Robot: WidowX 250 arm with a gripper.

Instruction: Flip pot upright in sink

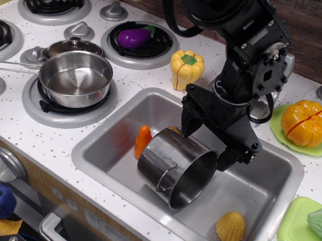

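My gripper should next flip the steel pot upright in the sink, grabbing its rim [208, 154].
The shiny steel pot [170, 163] lies tilted on its side in the sink [90, 154], its opening facing the lower right and a wire loop handle [166, 178] showing on its near side. My black gripper [206, 144] hangs just above the pot's upper back edge, its fingers spread apart, one [186, 123] at the pot's back edge and the other [229, 160] by the rim on the right. The jaws look open and hold nothing.
An orange carrot [142, 140] leans against the pot's left side and a yellow corn piece [230, 227] lies at the sink's front right. A long-handled saucepan [75, 79] sits on the near burner. A yellow pepper [186, 68], a pumpkin [307, 122] and an eggplant [134, 37] stand around.
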